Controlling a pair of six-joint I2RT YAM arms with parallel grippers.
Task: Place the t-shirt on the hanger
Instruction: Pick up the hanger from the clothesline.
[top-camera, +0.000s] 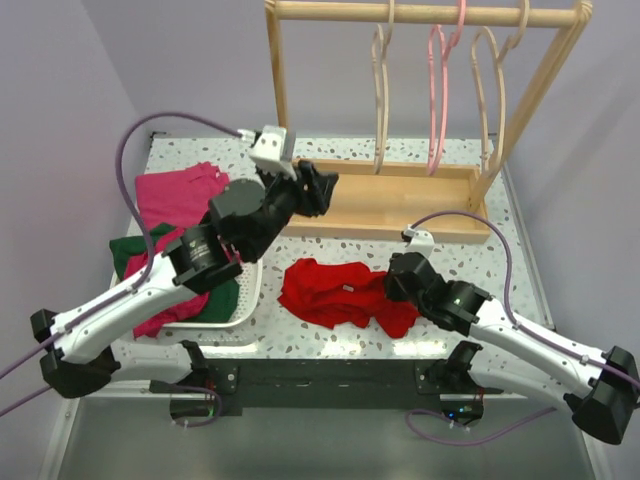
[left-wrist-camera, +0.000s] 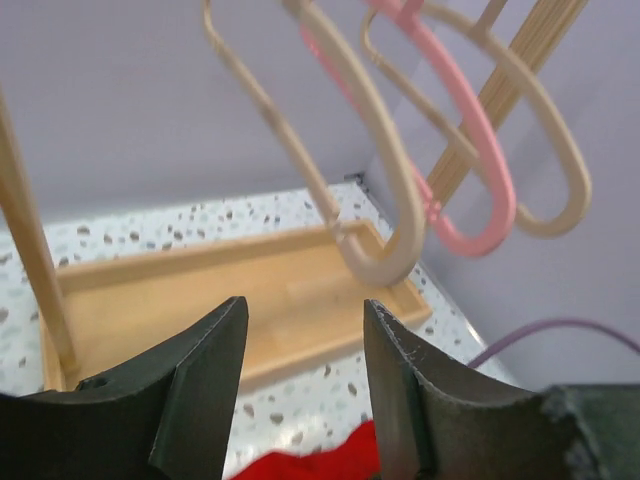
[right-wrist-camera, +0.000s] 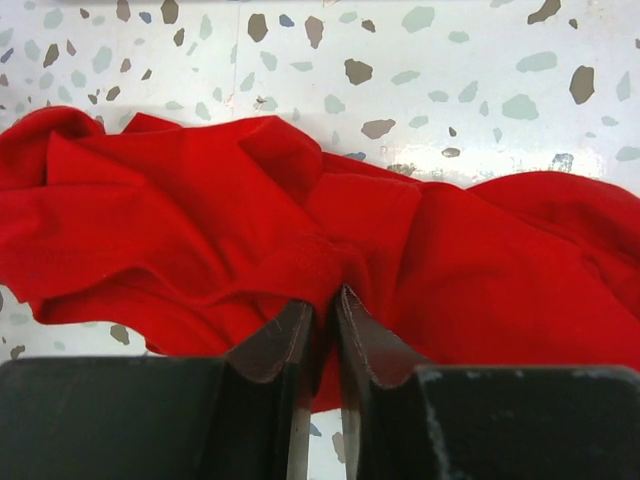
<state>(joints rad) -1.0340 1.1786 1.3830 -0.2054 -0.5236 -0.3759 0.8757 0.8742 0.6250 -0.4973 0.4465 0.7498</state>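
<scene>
The pale wooden hanger will be gripped next by its near curved end (top-camera: 379, 165) with my left gripper, so its far end stays free to enter the t-shirt (top-camera: 330, 290).
The red t-shirt (top-camera: 330, 290) lies crumpled on the speckled table near the front middle; it also shows in the right wrist view (right-wrist-camera: 200, 200) and at the bottom of the left wrist view (left-wrist-camera: 320, 465). My right gripper (right-wrist-camera: 325, 300) rests low on the shirt's right side (top-camera: 392, 285), its jaws a sliver apart with a fold of red cloth between them. A pale wooden hanger (top-camera: 381, 100) hangs on the rack. My left gripper (top-camera: 325, 190) is raised in front of the rack's base, open and empty (left-wrist-camera: 305, 310), facing that hanger (left-wrist-camera: 390, 190).
The wooden rack (top-camera: 420, 12) has a tray base (top-camera: 400, 205). On it also hang a pink hanger (top-camera: 436, 100) and another pale one (top-camera: 495, 90). A white basket (top-camera: 250, 290) at left holds a magenta garment (top-camera: 175, 195) and a dark green one (top-camera: 125, 250).
</scene>
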